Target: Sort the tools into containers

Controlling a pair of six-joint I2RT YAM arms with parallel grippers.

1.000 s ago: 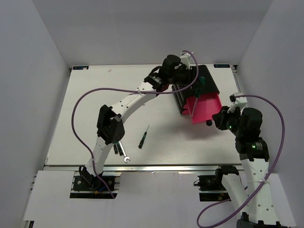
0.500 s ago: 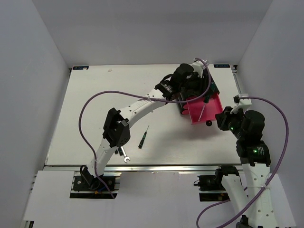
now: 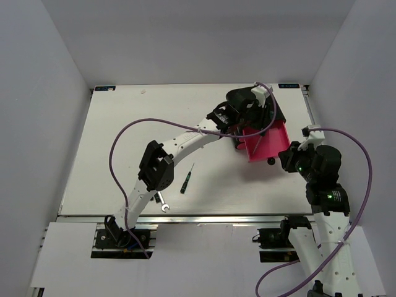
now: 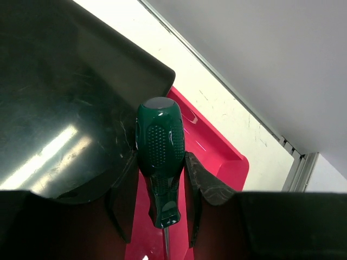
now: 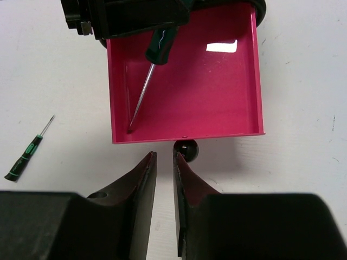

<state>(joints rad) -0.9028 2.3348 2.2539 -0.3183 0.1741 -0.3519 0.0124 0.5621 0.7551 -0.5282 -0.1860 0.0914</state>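
Observation:
The screwdriver's tip is at a bottom corner of the open pink drawer, so the screwdriver would end there. It is time for my left gripper to release it now.
My left gripper (image 4: 160, 162) is shut on a dark green screwdriver handle (image 4: 159, 141), held over the open pink drawer (image 4: 217, 157). In the right wrist view the screwdriver (image 5: 145, 86) slants down into the drawer (image 5: 217, 81), its tip near the front left corner of the floor. The black drawer stack (image 3: 279, 110) stands at the back right, mostly hidden under the left gripper (image 3: 257, 117). My right gripper (image 5: 164, 157) is empty, its jaws a narrow slit apart, just short of the drawer's black knob (image 5: 187, 150). A small screwdriver (image 3: 187, 179) and a silver wrench (image 3: 163, 203) lie on the table.
The small screwdriver also shows in the right wrist view (image 5: 24, 157), left of the drawer. The left arm's purple cable (image 3: 124, 133) loops over the table's middle. White walls close in the table's back and sides.
My left gripper has moved right and down over the open drawer with the screwdriver, whose tip now sits inside. My right gripper has drawn back slightly from the knob.

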